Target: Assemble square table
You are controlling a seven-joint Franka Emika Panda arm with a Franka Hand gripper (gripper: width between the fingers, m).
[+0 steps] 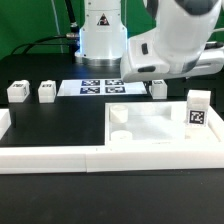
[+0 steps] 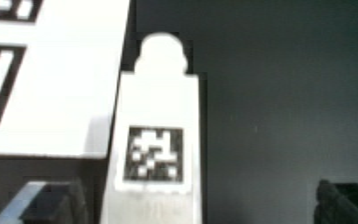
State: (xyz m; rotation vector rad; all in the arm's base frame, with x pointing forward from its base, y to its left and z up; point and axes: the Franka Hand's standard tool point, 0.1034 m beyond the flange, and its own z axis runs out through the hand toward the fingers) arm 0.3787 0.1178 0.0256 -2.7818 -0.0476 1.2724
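Next, my gripper grabs the leg by its tagged body [image 1: 159,90] [image 2: 155,155], so its rounded peg stays free to enter the slab's socket.
The square table's white slab [image 1: 160,133] lies at the front right, with a round socket [image 1: 118,115] at its near-left corner. One tagged leg block [image 1: 197,110] stands at the slab's right side. Two leg blocks [image 1: 17,92] [image 1: 46,91] stand at the exterior view's left. A fourth leg [image 1: 158,89] stands by the marker board, right under my gripper [image 1: 155,80]. In the wrist view this leg [image 2: 155,130] lies between my fingers [image 2: 34,205], close to one and well apart from the other. My gripper [image 2: 190,205] is open and holds nothing.
The marker board [image 1: 100,87] lies behind the slab and shows in the wrist view [image 2: 16,60] beside the leg. Long white border bars run along the front [image 1: 110,158] and left [image 1: 5,125]. The robot base [image 1: 100,35] stands at the back.
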